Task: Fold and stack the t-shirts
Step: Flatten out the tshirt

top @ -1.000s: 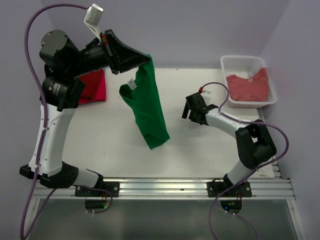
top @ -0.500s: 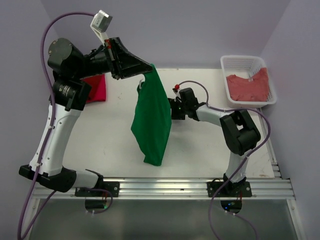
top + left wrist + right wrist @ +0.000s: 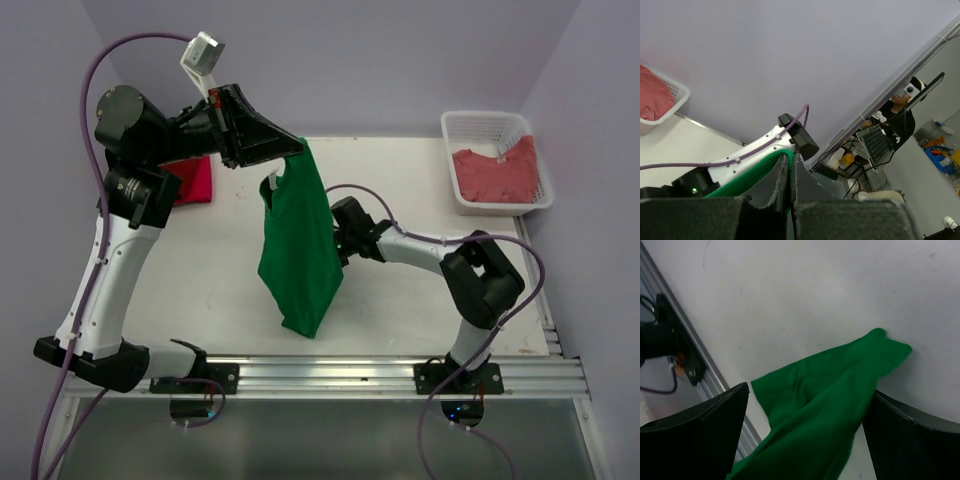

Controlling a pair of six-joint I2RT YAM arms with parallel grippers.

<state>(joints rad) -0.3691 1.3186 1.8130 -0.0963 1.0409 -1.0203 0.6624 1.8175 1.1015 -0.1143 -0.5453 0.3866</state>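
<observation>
I should next use my right gripper to grab the bright green t-shirt's hanging side edge, away from my left gripper, and so spread the t-shirt for folding.
The bright green t-shirt [image 3: 298,245] hangs lengthwise from my left gripper [image 3: 300,148], which is raised high over the table's middle and shut on the shirt's top edge. In the left wrist view the closed fingers [image 3: 777,182] pinch a green fold [image 3: 747,175]. My right gripper [image 3: 340,240] is at the hanging shirt's right edge, low over the table. In the right wrist view it [image 3: 810,390] is open wide, with the green cloth [image 3: 815,410] between its two fingers and the shirt's lower end dangling above the table. A folded red t-shirt [image 3: 192,182] lies at the back left.
A white lattice basket [image 3: 480,124] at the back right holds a salmon-red shirt [image 3: 497,172]. The table's front rail [image 3: 330,375] runs along the near edge. The left arm's wrist [image 3: 125,115] stands high over the red shirt.
My right gripper has moved left across the table and reached the hanging green shirt's edge. The shirt has turned and swung slightly left and lower while the left gripper keeps hold.
</observation>
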